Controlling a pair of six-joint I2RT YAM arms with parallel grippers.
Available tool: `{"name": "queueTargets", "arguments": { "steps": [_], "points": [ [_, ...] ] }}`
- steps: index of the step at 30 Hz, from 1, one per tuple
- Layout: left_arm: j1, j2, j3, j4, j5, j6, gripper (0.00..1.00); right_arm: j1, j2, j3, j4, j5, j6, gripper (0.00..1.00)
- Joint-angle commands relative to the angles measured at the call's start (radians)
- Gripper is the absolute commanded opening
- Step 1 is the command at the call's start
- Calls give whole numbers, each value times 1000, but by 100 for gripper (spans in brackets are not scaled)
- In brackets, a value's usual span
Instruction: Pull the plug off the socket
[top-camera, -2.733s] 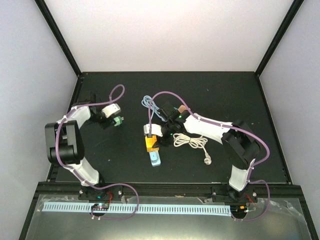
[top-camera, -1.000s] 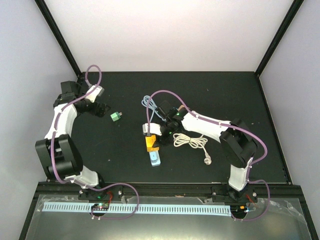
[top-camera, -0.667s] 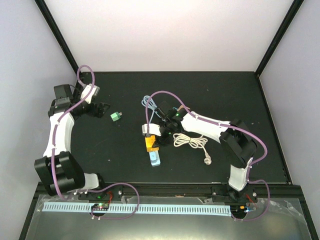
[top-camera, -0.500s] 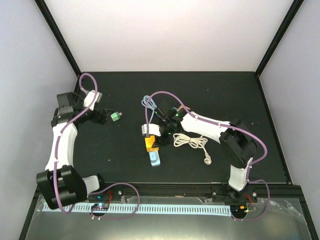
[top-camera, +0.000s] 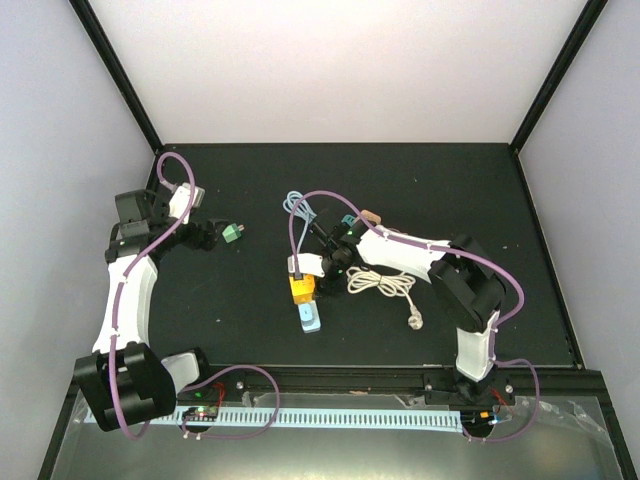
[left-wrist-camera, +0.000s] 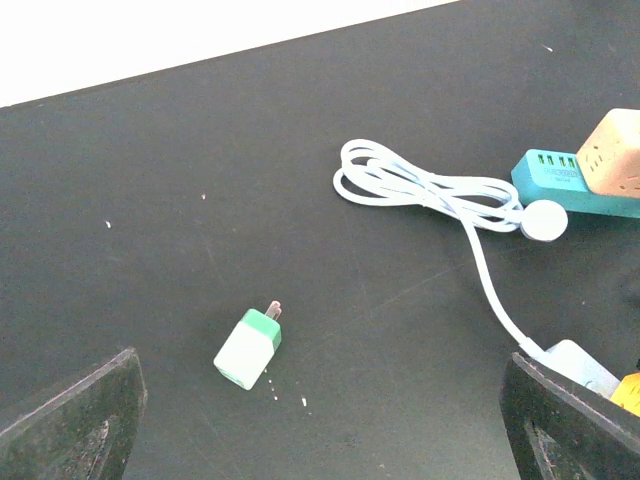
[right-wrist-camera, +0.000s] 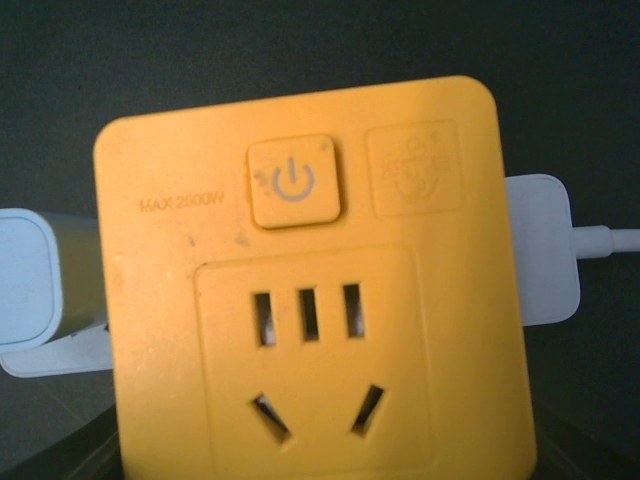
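Observation:
My right gripper grips the yellow socket cube (right-wrist-camera: 320, 310) by its opposite sides next, leaving the pale blue adapter (right-wrist-camera: 25, 280) free to pull off.
The green and white plug (top-camera: 233, 232) lies loose on the black table, prongs up-right in the left wrist view (left-wrist-camera: 248, 348). My left gripper (top-camera: 207, 235) hovers just left of it, open, its fingers (left-wrist-camera: 70, 425) wide apart with nothing between them. The yellow socket cube (top-camera: 301, 288) fills the right wrist view (right-wrist-camera: 310, 290), its top outlet empty. A pale power strip with a cable (right-wrist-camera: 540, 250) sits under the cube, and a pale blue adapter (right-wrist-camera: 25, 280) sits on the strip beside it. My right gripper (top-camera: 325, 265) is right over the cube; its grip is unclear.
A coiled white cable (top-camera: 380, 283) lies right of the socket. A pale blue cable coil (left-wrist-camera: 400, 185), a white round puck (left-wrist-camera: 545, 220) and a teal power strip (left-wrist-camera: 570, 185) with a beige cube (left-wrist-camera: 615, 150) lie behind. Black frame rails edge the table.
My left arm has shifted but stayed near the green plug. My right wrist has shifted slightly over the yellow socket, which has stayed in place.

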Motion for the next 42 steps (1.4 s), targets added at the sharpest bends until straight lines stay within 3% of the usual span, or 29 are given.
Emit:
{"name": "queueTargets", "arguments": {
  "steps": [1, 6, 9, 15, 25, 32, 40, 42],
  "points": [
    [-5, -24, -18, 30, 16, -17, 99, 2, -9, 6, 14, 9, 14, 68],
    [-8, -26, -18, 19, 23, -9, 99, 7, -1, 33, 13, -8, 4, 78],
    [-12, -21, -16, 14, 29, -8, 99, 20, 9, 62, -2, 1, -16, 89],
    [-17, -23, -17, 15, 18, -9, 99, 44, 31, 106, -39, 9, -56, 87],
    [-30, -64, -29, 23, -11, -36, 99, 54, 81, 121, -20, 54, -17, 40],
    [-103, -70, -70, 48, -94, -67, 99, 15, 153, 197, 54, 161, 174, 27],
    [-144, -68, -118, 40, -96, -33, 96, -38, 213, 266, 121, 250, 331, 18],
    [-164, -78, -130, 28, -105, 1, 94, -49, 240, 305, 129, 296, 398, 9]
  ]
}}
